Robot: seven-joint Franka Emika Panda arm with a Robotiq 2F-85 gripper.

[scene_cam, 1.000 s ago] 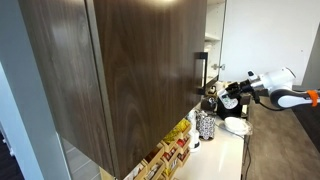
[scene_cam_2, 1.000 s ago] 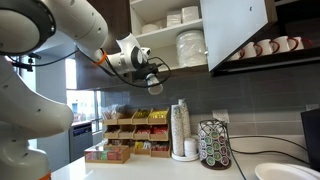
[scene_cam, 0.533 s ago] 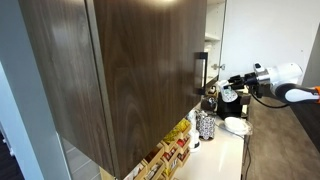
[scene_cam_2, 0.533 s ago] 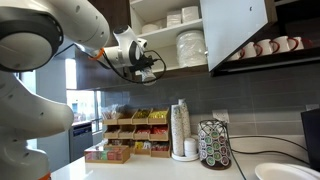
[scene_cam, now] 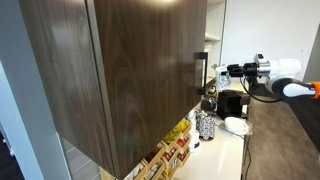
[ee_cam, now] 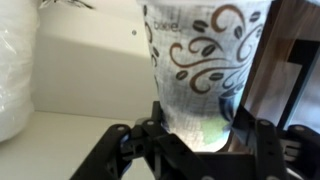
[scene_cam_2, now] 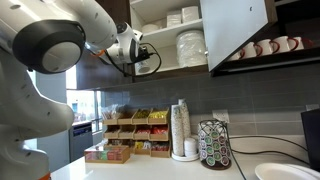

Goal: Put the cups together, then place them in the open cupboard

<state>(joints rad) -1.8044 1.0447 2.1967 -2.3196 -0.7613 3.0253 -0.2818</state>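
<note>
I should keep my gripper closed on the cup: it is at the cupboard's opening, next to the open brown door [scene_cam: 140,70], and would fall short if I opened now. I should move my gripper about 13 cm outward and about 6 cm to the left first, then let go of the cup.
My gripper [ee_cam: 198,148] is shut on a white paper cup [ee_cam: 205,60] printed with brown swirls and coffee beans, held upright. I cannot tell whether it is one cup or two nested. The gripper [scene_cam_2: 146,60] holds it at the mouth of the open cupboard [scene_cam_2: 170,68], just above its lower shelf [ee_cam: 70,140]. In an exterior view the cupboard's dark brown door [scene_cam: 140,70] with its metal bar handle [scene_cam: 200,72] stands open, and my gripper [scene_cam: 228,70] is beside it.
A tall white plastic-wrapped stack stands at the right of the lower shelf and also shows in the wrist view [ee_cam: 15,70]. White dishes [scene_cam_2: 175,17] sit above. A paper-cup stack [scene_cam_2: 180,128], pod carousel [scene_cam_2: 213,143] and tea racks [scene_cam_2: 130,125] stand on the counter below.
My arm has lifted the cup upward and brought it in toward the cupboard's lower shelf. The grip on the cup has not changed.
</note>
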